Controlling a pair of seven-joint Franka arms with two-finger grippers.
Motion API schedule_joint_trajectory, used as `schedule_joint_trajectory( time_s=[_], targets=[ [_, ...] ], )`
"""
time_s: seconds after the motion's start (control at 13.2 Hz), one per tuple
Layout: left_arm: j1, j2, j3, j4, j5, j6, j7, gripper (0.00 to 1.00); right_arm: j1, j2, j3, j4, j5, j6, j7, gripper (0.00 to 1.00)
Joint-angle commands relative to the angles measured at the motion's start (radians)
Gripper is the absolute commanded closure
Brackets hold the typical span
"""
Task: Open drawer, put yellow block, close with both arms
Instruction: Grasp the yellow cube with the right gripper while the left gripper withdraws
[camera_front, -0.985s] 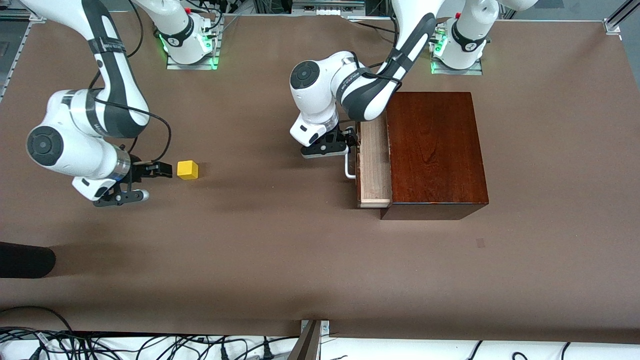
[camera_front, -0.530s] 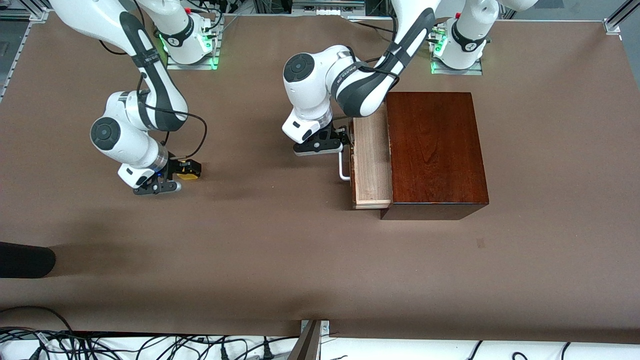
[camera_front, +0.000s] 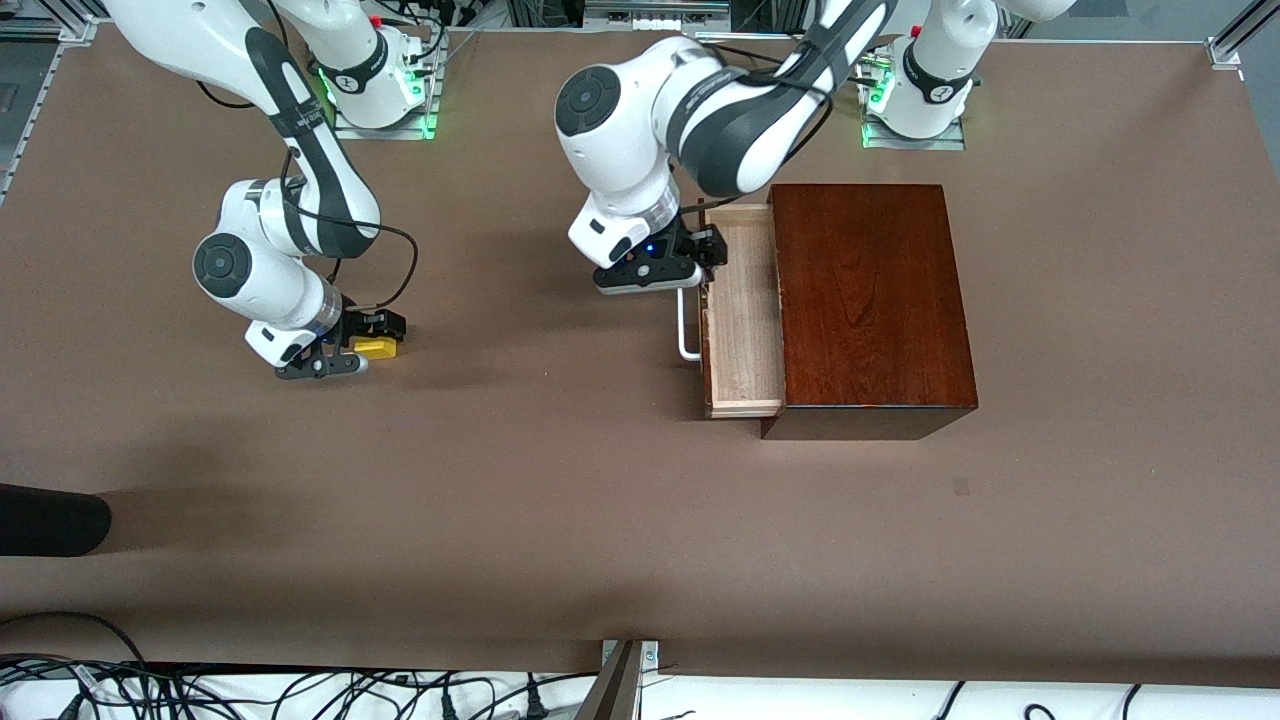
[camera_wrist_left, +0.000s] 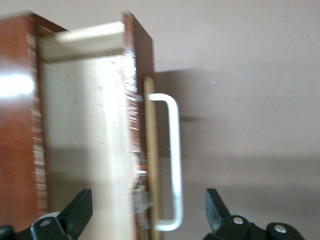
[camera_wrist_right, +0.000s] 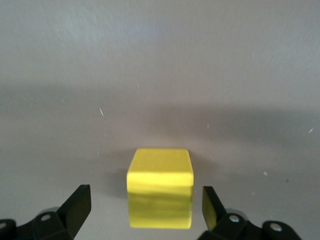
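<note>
My right gripper is about to grab the yellow block (camera_front: 381, 348) by its two opposite sides, as it needs to put it in the open drawer (camera_front: 745, 320) next.
The yellow block (camera_front: 381, 348) sits on the brown table toward the right arm's end. My right gripper (camera_front: 368, 343) is low and open around it; in the right wrist view the block (camera_wrist_right: 160, 192) lies between the fingertips (camera_wrist_right: 80, 202) with a gap on each side. The dark mahogany box (camera_front: 870, 300) has its drawer (camera_front: 745, 320) pulled partly out, and the pale tray shows empty. My left gripper (camera_front: 703, 262) is open over the drawer's front and white loop handle (camera_front: 687, 330). In the left wrist view the handle (camera_wrist_left: 173, 165) and tray (camera_wrist_left: 85, 140) lie between the spread fingers, untouched.
A black rounded object (camera_front: 50, 520) juts in at the table's edge at the right arm's end, nearer the front camera. Cables (camera_front: 300, 695) run along the near edge. Open brown table lies between the block and the drawer.
The right gripper moved from beside the block to straddle it. The left gripper pulled the drawer out a little more, then let go of the handle and rose.
</note>
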Motion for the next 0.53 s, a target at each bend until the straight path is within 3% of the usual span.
schedule_joint_trajectory(
  time_s=[0.0,0.3,0.45],
  targets=[
    [0.075,-0.079,0.002,-0.01,-0.019,-0.077,0.193,0.0,-0.003,-0.001,0.002,-0.029,0.018,0.014,0.002,0.09],
    [0.225,-0.176,-0.009,-0.027,-0.04,-0.127,0.468,0.0,-0.01,0.039,0.0,-0.024,0.018,0.052,0.002,0.32],
    [0.32,-0.226,-0.009,-0.035,-0.132,-0.166,0.545,0.0,-0.013,0.051,-0.001,-0.009,0.018,0.055,-0.003,0.43]
  ],
)
